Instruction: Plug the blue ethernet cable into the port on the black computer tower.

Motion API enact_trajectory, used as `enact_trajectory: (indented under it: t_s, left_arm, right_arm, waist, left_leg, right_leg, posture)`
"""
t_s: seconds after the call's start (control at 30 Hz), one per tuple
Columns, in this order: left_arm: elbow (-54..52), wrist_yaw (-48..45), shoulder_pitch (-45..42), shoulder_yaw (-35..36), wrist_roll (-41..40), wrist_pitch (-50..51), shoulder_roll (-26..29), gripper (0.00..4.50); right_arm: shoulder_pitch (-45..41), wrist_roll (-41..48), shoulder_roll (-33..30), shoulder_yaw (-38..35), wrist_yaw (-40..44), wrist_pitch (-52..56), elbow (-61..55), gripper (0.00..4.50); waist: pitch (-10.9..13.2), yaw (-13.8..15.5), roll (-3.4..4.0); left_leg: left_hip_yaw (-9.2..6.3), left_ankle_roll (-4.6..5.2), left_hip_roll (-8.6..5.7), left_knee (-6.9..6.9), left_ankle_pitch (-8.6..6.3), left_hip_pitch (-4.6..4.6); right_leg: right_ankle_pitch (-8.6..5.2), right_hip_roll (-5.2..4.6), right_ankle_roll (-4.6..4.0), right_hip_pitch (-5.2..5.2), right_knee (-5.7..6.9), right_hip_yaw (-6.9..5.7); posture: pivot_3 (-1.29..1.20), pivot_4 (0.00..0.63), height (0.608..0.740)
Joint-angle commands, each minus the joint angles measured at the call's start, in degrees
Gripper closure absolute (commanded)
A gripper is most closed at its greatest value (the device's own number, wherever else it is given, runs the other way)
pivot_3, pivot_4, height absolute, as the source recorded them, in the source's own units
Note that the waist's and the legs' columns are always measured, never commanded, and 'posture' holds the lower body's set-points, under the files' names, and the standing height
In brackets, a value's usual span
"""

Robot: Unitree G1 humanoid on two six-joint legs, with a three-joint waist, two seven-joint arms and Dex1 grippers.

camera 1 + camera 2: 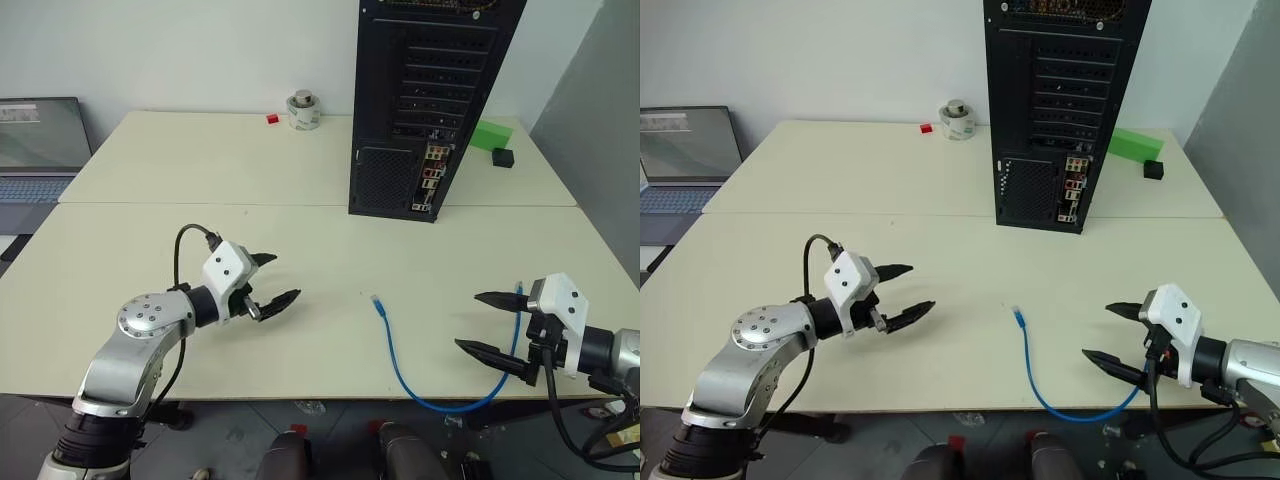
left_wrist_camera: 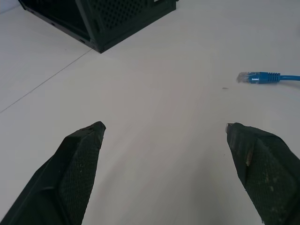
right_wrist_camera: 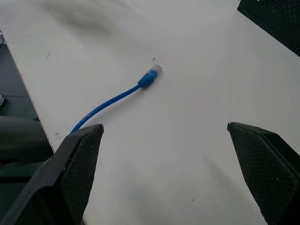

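My right gripper grips the blue ethernet cable by the boot behind its clear plug [image 1: 376, 299] next to plug it in, since the long cord [image 1: 400, 375] curves slack.
The blue ethernet cable [image 1: 396, 352] lies on the cream table near the front edge, its clear plug [image 1: 376, 299] pointing toward the back; it curves down over the edge and up past my right gripper. The black computer tower [image 1: 425, 100] stands upright at the table's back, its rear panel facing me, with the coloured connector strip holding the port [image 1: 433, 176] low on its right side. My left gripper [image 1: 272, 281] hovers open over the table, left of the plug. My right gripper [image 1: 488, 323] is open at the front right, close to the cable, holding nothing.
A grey laptop [image 1: 38, 150] sits on a desk at the far left. A tape roll [image 1: 303, 110] and small red block [image 1: 272, 119] rest at the table's back. A green block [image 1: 491, 136] and black cube [image 1: 502, 157] lie right of the tower.
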Motion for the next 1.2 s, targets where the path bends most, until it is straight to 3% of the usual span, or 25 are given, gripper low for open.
enact_trajectory:
  t_s: [0.03,0.33,0.53,1.03,1.2]
  left_arm:
    - [-2.8,-0.7,0.1,1.8,-1.8,-1.4,0.1,0.11]
    - [-3.6,-0.6,0.9,0.7,-1.0,-1.8,-0.2,0.11]
    - [-5.4,-1.4,2.4,0.5,-1.3,-1.2,0.5,0.11]
    - [-9.2,-4.2,2.9,-2.7,-4.8,1.1,-0.8,0.11]
    - [-9.5,-7.3,2.7,-3.4,-6.4,1.8,0.4,0.11]
  right_arm:
    - [-0.3,0.4,-0.2,-0.7,0.8,-0.2,-1.2,0.0]
    - [-1.7,1.3,0.1,0.7,0.2,1.6,-3.0,0.0]
    - [-3.9,2.5,2.4,5.4,-3.0,4.2,-6.0,0.0]
    - [-15.6,-12.0,21.2,30.2,-23.0,9.9,1.6,0.0]
    - [-17.4,-15.6,25.0,34.0,-26.8,12.9,3.9,0.0]
  waist:
    - [0.0,0.0,-0.01]
    - [0.0,0.0,-0.01]
    - [0.0,0.0,-0.01]
    - [0.0,-0.1,-0.08]
    - [0.0,-0.1,-0.08]
  left_leg:
    - [0.0,0.0,0.0,0.0,0.0,0.0]
    - [0.0,0.0,0.0,0.0,0.0,0.0]
    - [-0.02,0.0,0.02,0.0,0.0,0.0]
    - [-0.01,-0.01,0.03,-0.01,0.0,0.01]
    - [-0.03,-0.01,0.05,-0.01,0.0,-0.01]
  right_leg:
    - [0.0,0.0,0.0,0.0,0.0,0.0]
    - [0.0,0.0,0.0,0.0,0.0,0.0]
    - [0.0,0.01,0.0,0.0,0.0,0.0]
    - [0.05,0.02,-0.09,-0.04,0.01,0.03]
    - [0.05,0.04,-0.11,-0.06,0.02,0.01]
  posture:
    - [0.0,0.15,0.74]
    - [0.0,0.15,0.74]
    - [0.0,0.15,0.74]
    - [0.0,0.15,0.74]
    - [0.0,0.15,0.74]
